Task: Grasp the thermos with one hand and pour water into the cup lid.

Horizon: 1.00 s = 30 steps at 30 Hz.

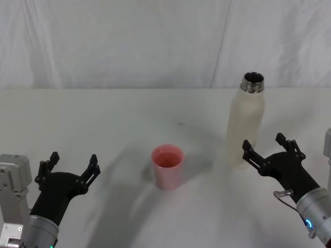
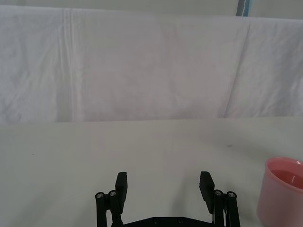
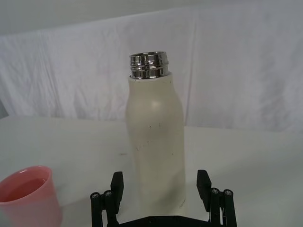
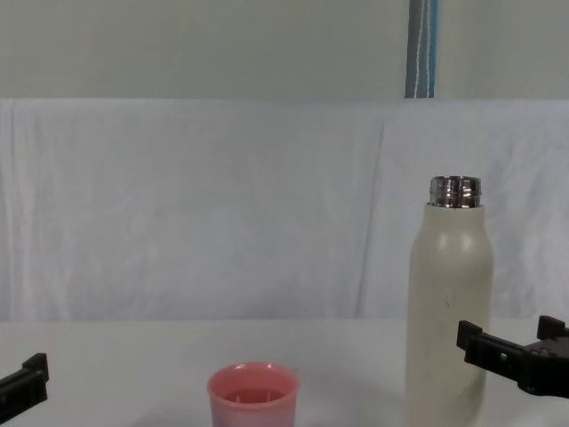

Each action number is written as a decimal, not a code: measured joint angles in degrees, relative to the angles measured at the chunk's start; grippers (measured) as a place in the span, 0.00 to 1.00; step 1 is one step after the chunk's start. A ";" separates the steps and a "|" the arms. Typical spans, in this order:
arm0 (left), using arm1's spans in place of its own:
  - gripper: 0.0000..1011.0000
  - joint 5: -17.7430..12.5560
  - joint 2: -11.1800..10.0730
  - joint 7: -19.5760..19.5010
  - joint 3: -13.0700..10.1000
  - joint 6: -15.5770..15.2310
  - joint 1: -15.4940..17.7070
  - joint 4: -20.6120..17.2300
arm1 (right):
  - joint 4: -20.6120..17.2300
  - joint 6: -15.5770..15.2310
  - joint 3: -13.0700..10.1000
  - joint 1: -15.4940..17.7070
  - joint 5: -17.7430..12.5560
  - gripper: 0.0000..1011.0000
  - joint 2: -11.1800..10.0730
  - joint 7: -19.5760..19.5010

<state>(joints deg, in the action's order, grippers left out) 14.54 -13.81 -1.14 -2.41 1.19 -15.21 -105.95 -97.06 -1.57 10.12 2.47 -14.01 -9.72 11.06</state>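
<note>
The thermos should be grabbed by its lower body (image 4: 442, 374) once my right gripper reaches it, so that its steel neck (image 4: 455, 192) stays free to pour water into the cup lid.
The thermos (image 1: 245, 124) stands upright at the right of the table, cream-white, its steel neck uncapped. The cup, small and pink, sits upright at the table's middle, to the left of the thermos. My right gripper (image 1: 265, 143) is open just in front of the thermos's lower body, not touching it. In the right wrist view the thermos (image 3: 156, 142) lines up with the gap of the right gripper (image 3: 160, 182), and the cup shows off to one side. My left gripper (image 1: 73, 163) hovers open and empty at the front left, well apart from the cup.
The table has a smooth white top and a white draped backdrop (image 4: 222, 205) hangs behind it. Bare tabletop lies between the cup and each gripper. The left wrist view shows the cup beyond the left gripper (image 2: 164, 187).
</note>
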 joint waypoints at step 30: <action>0.99 0.00 0.00 0.00 0.00 0.00 0.00 0.00 | 8.55 -0.07 2.58 -7.22 1.40 0.99 0.32 0.37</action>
<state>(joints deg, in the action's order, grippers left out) 14.54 -13.81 -1.14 -2.41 1.19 -15.21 -105.95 -88.51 -1.64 12.70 -4.75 -12.62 -9.39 11.43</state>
